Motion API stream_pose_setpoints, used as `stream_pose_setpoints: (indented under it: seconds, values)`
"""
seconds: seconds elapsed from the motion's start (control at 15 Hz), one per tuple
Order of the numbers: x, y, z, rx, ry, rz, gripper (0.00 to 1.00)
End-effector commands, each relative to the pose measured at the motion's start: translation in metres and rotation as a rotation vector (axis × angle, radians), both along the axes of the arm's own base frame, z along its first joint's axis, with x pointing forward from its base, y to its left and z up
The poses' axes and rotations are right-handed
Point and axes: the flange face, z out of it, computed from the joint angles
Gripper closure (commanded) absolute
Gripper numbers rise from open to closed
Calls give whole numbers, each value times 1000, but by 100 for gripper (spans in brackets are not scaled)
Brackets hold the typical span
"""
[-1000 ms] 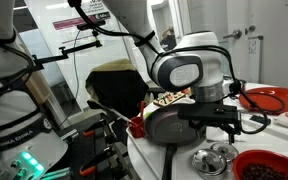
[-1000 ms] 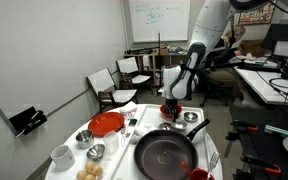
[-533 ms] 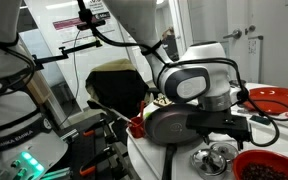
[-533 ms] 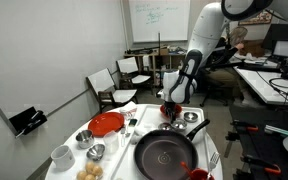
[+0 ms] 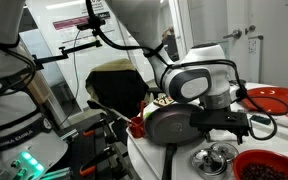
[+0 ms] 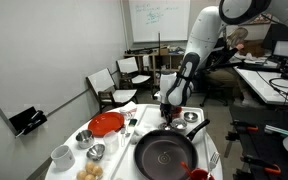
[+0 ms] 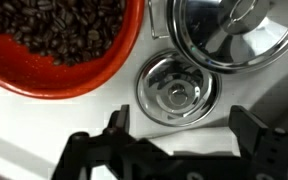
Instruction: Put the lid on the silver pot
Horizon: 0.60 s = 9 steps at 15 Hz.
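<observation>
I will grab the lid from above by its central knob to set it on the silver pot (image 6: 191,118). I will keep the lid flat and the lid's rim clear.
The lid (image 7: 174,95) is a small shiny silver disc with a central knob. It lies flat on the white table, between a red bowl of coffee beans (image 7: 54,40) and the silver pot (image 7: 234,35) (image 5: 214,158). It also shows in an exterior view. My gripper (image 7: 182,128) is open and empty. It hovers just above the lid, with one black finger on either side of it. In both exterior views the gripper (image 5: 224,122) (image 6: 169,108) points down over the table. The silver pot (image 6: 191,118) stands covered beside the skillet.
A large black skillet (image 6: 166,155) lies near the table's front. A red plate (image 6: 106,124) and small white and silver cups (image 6: 62,155) sit at one side. The bean bowl (image 5: 266,166) is right beside the lid. Chairs and desks stand behind.
The arm has come down and shifted sideways over the table, bringing the open gripper closer above the lid. Nothing on the table has moved.
</observation>
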Motion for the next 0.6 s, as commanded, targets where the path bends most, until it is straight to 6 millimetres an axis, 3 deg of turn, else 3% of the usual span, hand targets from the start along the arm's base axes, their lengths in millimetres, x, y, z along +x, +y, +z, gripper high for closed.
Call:
stream_pose_setpoints:
  seconds: [0.0, 0.53]
  values:
    - [7, 1, -11, -3, -9, 33, 0]
    - [5, 5, -28, 5, -3, 68, 0]
